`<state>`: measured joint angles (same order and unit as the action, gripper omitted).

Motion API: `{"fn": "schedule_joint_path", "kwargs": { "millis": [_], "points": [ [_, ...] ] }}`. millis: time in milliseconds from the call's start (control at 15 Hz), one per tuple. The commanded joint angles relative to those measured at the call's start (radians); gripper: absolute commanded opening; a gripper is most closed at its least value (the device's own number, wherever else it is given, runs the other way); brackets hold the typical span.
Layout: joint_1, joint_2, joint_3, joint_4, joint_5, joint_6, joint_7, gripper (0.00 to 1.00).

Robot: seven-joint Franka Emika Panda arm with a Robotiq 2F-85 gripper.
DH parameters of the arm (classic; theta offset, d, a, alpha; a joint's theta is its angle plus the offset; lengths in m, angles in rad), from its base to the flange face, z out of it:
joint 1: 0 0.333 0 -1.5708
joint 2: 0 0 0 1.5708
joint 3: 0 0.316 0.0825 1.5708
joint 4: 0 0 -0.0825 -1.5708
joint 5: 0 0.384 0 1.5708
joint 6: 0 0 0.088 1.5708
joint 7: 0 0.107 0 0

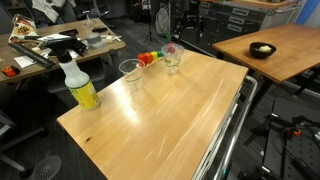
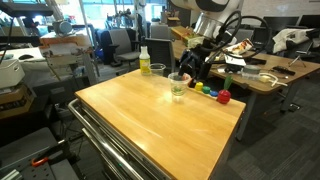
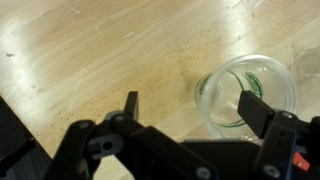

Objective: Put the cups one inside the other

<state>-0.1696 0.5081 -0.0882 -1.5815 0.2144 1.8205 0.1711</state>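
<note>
My gripper first lowers at the clear plastic cup (image 3: 232, 92), then closes on it. My open fingers are above its rim (image 3: 204, 99), so closing now would miss the cup.
A clear plastic cup (image 3: 232, 92) stands upright on the wooden table (image 3: 90, 50); it looks like more than one cup nested. It also shows in both exterior views (image 1: 172, 57) (image 2: 178, 86). My gripper (image 3: 190, 105) is open just above the table. Its right finger is over the cup's rim and its left finger is over bare wood. In an exterior view the gripper (image 2: 190, 68) hangs just behind this cup. Another clear cup (image 1: 130, 72) (image 2: 157, 70) stands apart, nearer the spray bottle.
A spray bottle (image 1: 80, 87) (image 2: 145, 62) with a yellow base stands near the table's corner. A row of multicoloured toy pieces (image 1: 148, 58) (image 2: 208, 89) lies beside the cup under the gripper. A second table with a black bowl (image 1: 262, 50) stands nearby.
</note>
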Motion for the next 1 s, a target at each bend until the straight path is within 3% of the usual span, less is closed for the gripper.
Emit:
{"fn": "schedule_joint_path", "kwargs": {
  "millis": [0,200,333,933],
  "points": [
    [0.037,0.010,-0.011,0.003,-0.027,0.035,0.048,1.00],
    [0.056,0.027,-0.014,0.009,-0.043,0.053,0.080,1.00],
    [0.069,0.043,-0.021,0.011,-0.065,0.075,0.108,0.73],
    [0.087,0.058,-0.024,0.000,-0.105,0.119,0.178,0.04]
  ]
}}
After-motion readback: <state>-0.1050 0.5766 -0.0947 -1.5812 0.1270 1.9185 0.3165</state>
